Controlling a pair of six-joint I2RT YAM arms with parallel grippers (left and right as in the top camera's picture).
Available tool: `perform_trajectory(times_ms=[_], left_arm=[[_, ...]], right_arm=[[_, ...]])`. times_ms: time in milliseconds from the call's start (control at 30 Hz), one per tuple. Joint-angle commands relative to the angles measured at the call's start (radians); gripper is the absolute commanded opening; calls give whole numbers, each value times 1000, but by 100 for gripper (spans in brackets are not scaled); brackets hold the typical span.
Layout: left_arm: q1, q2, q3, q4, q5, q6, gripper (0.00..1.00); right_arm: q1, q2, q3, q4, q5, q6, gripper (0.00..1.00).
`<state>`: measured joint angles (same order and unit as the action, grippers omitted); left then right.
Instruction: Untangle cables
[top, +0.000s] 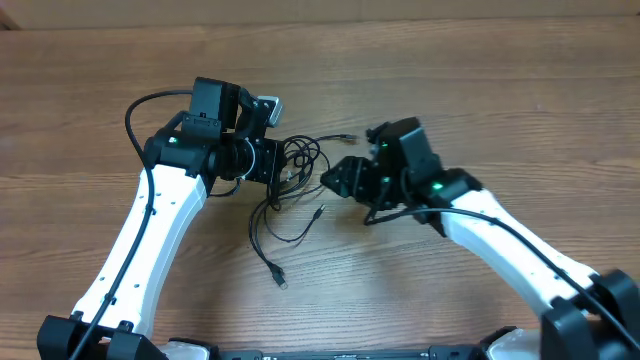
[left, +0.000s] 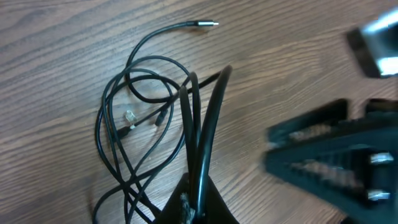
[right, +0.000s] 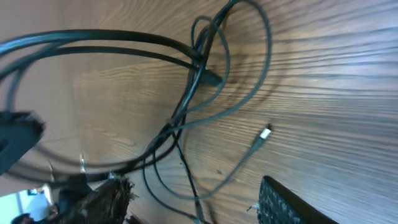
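I need to untangle the cables, so my right gripper should next grab the looped cables beside my left gripper's pieces of cable, which leaves the cables' plug ends free.
The cables (top: 300, 165) are thin black cords tangled in loops on the wooden table between my two grippers. One tail runs toward me and ends in a plug (top: 281, 283). My left gripper (top: 281, 165) is shut on a few strands; in the left wrist view those strands (left: 200, 124) rise straight out of its closed tip (left: 199, 202). Beyond them lie the loose loops (left: 134, 118) and a silvery plug (left: 208, 23). My right gripper (top: 331, 180) sits at the tangle's right side and is open. In its wrist view the fingers (right: 99, 199) stand wide apart, with loose cords (right: 186, 124) and a small plug (right: 265, 132) ahead.
Bare wooden tabletop (top: 480, 90) surrounds the tangle. The right gripper (left: 329, 155) shows blurred at the right of the left wrist view, close to the held strands. A thicker black wire (top: 140, 105) arcs off the left arm.
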<state>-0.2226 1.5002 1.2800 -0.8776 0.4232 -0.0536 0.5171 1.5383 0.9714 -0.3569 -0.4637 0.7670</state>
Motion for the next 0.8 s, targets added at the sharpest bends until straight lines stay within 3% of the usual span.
perform_trajectory(times_ms=[0, 333, 567, 733, 767], left_arm=[[2, 0, 18, -11, 24, -21, 4], [0, 0, 18, -15, 27, -21, 4], [0, 0, 18, -1, 156, -21, 4], [0, 0, 18, -9, 180, -15, 4], [0, 0, 18, -13, 178, 7, 4]], right_arm=[[70, 74, 3, 85, 29, 100, 65], [171, 232, 3, 202, 266, 297, 66], [180, 325, 3, 375, 288, 363, 63], [180, 337, 3, 420, 331, 362, 42], [172, 337, 3, 409, 332, 359, 15]])
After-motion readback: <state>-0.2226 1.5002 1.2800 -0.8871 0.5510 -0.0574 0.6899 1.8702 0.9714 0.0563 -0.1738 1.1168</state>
